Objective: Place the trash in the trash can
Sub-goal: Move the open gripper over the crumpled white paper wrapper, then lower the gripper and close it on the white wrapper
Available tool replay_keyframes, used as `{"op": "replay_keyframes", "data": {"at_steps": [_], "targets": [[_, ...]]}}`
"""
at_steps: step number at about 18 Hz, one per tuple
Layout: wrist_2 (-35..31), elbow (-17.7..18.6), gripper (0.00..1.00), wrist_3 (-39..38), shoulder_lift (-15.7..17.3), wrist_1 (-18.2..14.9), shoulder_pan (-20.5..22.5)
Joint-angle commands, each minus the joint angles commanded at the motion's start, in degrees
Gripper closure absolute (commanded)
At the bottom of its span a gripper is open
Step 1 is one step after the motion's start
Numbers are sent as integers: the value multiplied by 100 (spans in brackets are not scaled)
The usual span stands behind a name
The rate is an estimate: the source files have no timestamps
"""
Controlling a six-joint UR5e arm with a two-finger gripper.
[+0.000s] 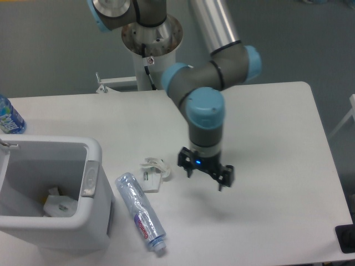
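The crumpled white wrapper needs to drop into the trash can, so my gripper will next grab it by its edge (164,165).
A small crumpled white paper wrapper (154,173) with green print lies on the table just right of the trash can (91,183). A crushed clear plastic bottle (141,217) with a purple-red label lies in front of the wrapper, slanting toward the table's front edge. The trash can is a large white-grey bin at the left with some white scraps (59,205) inside. My gripper (205,177) hangs open above the table, a little right of the wrapper, with nothing between its fingers.
A blue-labelled water bottle (9,117) stands at the far left edge behind the bin. The arm's base column (151,55) rises at the back. A dark object (346,238) sits at the table's front right corner.
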State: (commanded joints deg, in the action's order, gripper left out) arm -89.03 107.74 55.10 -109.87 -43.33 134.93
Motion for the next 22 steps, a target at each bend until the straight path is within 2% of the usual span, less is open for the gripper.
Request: {"op": "replay_keyframes", "data": {"at_steps": [7,11,12,13,14,15,16,19,22], "targets": [[-9,264,0,475,-17,-26,-563],[-17,335,0,527,-149,-62,-599],[-17,309,4,545,-193,-62,-643],[-26,309,19,537,-228,-70,-661],[-35,317,44,484,-237,-70,-661],[-44,300,74,475,-228,-70,-661],[-44,274,100,475,-185,-97,-661],[9,195,100,528,-167,-105,-634],[9,54,100,475,-141,-272,-547]]}}
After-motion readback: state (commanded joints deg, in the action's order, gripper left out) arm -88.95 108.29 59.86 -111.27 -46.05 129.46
